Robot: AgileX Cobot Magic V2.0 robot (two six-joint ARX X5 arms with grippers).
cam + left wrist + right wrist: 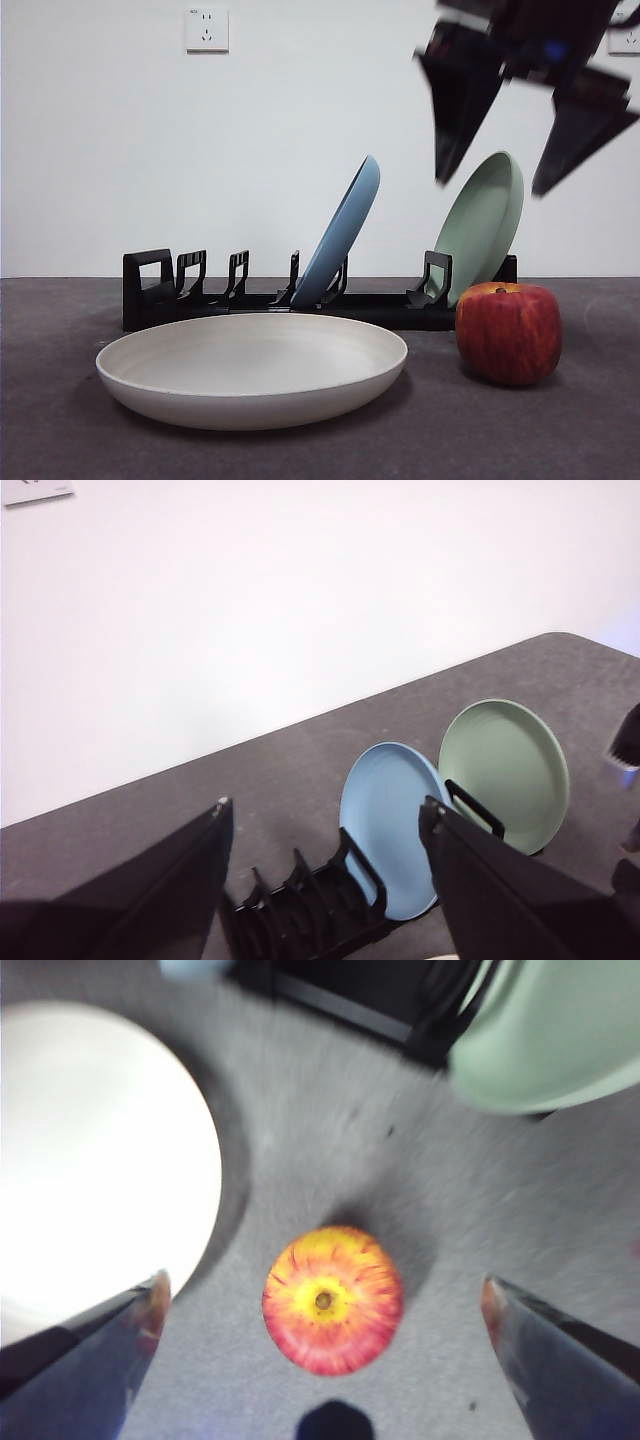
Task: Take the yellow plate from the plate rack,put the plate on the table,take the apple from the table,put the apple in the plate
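The apple should go in the plate (250,360), so my right gripper should next grab the apple by its round sides around the stem (508,335).
The white plate (250,368) (90,1160) lies flat on the table (60,440) in front of the plate rack (250,300) (310,910). The red apple (508,332) (332,1298) stands on the table to the plate's right, apart from it. My right gripper (495,180) (325,1295) hangs open high above the apple, which sits between its jaws in the right wrist view. My left gripper (325,815) is open, empty and raised, looking down over the rack.
A blue plate (345,230) (390,825) and a pale green plate (485,225) (505,775) (550,1040) lean upright in the rack, the green one just behind the apple. A white wall with a socket (206,30) stands behind the table.
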